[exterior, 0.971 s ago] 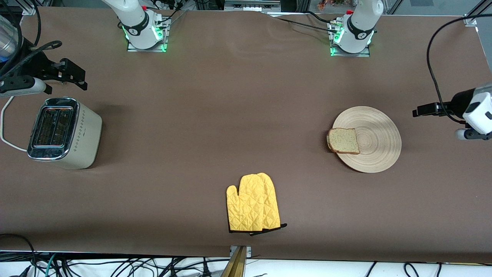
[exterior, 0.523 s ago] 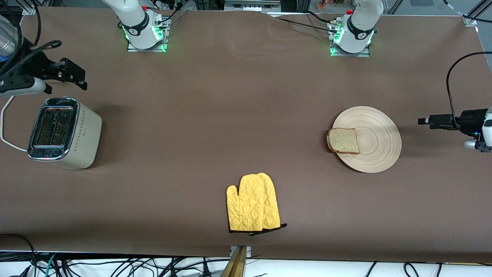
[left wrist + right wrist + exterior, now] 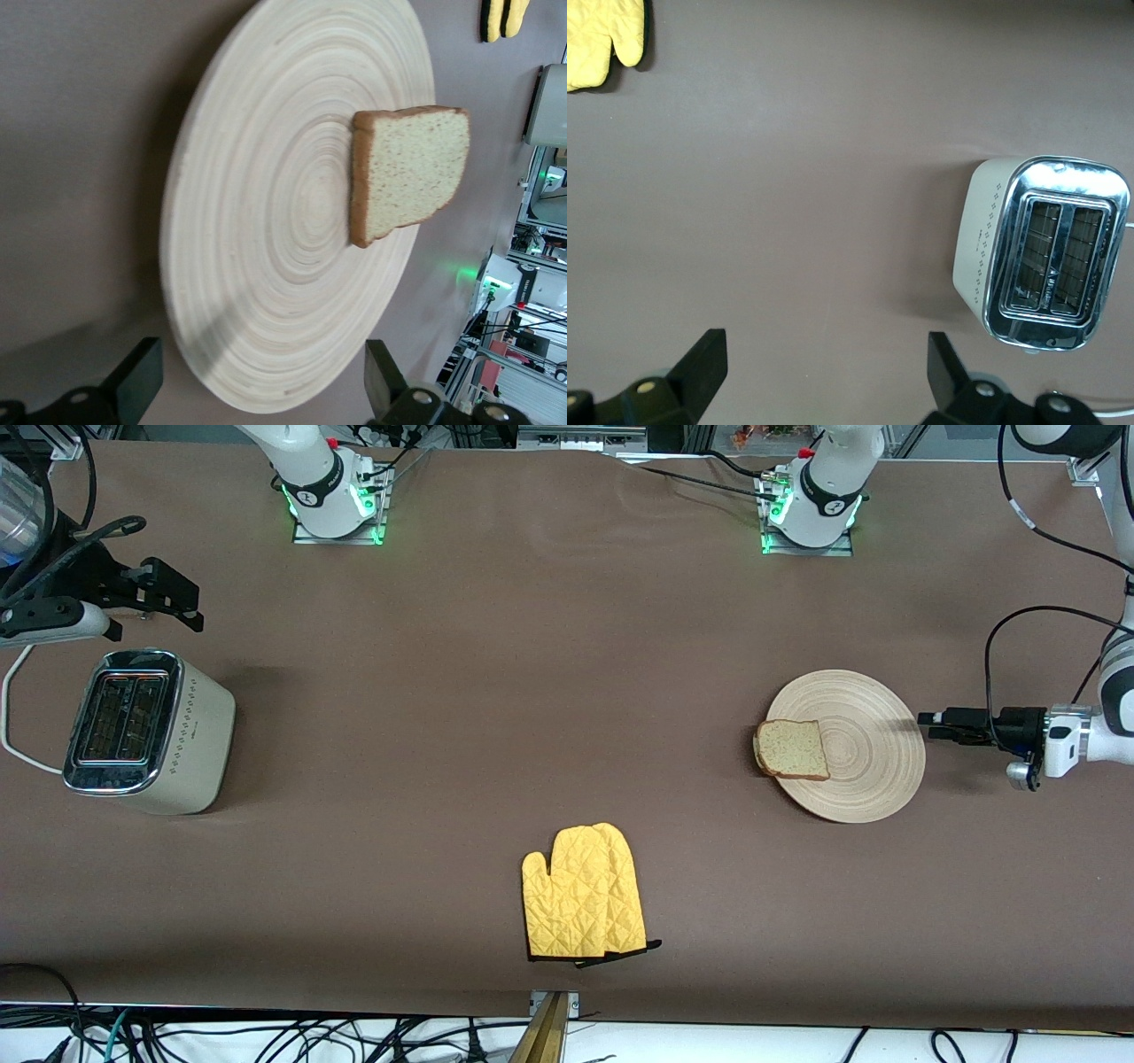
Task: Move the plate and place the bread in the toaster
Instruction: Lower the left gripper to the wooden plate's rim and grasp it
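Note:
My left gripper is to grab the plate with the bread (image 3: 791, 750) next by its bare rim (image 3: 922, 744), to move it toward the toaster.
The pale wooden plate (image 3: 864, 757) lies toward the left arm's end of the table. The bread (image 3: 791, 750) rests on the plate's edge that faces the right arm's end, slightly over the rim. My left gripper (image 3: 927, 724) is low at the plate's rim at the left arm's end, open. In the left wrist view the plate (image 3: 257, 266) sits between my spread fingers (image 3: 140, 376), with the bread (image 3: 412, 168) farther along. The cream toaster (image 3: 146, 731) stands at the right arm's end. My right gripper (image 3: 182, 602) waits open over bare table beside the toaster (image 3: 1045, 252).
A yellow oven mitt (image 3: 580, 893) lies near the table's front edge at mid-table, also visible as the mitt (image 3: 598, 40) in the right wrist view. The toaster's white cord (image 3: 13, 726) loops toward the table's end. Both arm bases (image 3: 332, 491) stand along the table edge.
My left gripper has swung down and in from the table's end to the plate's rim. The right arm, plate, bread and toaster have not moved.

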Controlling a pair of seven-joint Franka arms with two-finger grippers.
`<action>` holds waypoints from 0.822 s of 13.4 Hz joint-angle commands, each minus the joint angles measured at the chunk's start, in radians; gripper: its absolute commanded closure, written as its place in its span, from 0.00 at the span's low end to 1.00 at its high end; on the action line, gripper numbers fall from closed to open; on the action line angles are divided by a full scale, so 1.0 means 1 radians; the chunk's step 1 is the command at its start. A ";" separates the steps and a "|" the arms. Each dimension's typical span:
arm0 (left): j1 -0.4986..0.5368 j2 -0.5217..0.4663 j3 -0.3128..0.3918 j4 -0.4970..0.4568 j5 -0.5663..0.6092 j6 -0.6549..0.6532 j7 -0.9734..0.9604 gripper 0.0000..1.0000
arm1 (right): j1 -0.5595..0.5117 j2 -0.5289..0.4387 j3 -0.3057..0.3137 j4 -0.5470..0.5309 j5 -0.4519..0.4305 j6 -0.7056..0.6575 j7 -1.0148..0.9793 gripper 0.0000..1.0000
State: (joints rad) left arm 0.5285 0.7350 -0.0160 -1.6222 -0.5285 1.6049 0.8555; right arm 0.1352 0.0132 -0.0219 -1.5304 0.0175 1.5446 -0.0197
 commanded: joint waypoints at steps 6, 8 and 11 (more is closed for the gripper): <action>0.015 0.076 -0.010 0.034 -0.097 0.001 0.056 0.18 | 0.000 -0.019 0.020 -0.001 -0.011 -0.009 -0.009 0.00; 0.013 0.077 -0.010 0.034 -0.097 0.001 0.056 0.72 | 0.000 -0.019 0.020 -0.001 -0.011 -0.003 -0.009 0.00; 0.008 0.078 -0.010 0.033 -0.093 0.070 0.056 1.00 | 0.000 -0.018 0.020 -0.002 -0.011 0.000 -0.009 0.00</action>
State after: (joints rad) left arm 0.5319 0.8026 -0.0208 -1.6124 -0.6054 1.6478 0.8910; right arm 0.1361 0.0108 -0.0060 -1.5304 0.0175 1.5454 -0.0198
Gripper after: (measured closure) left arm 0.498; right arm 0.000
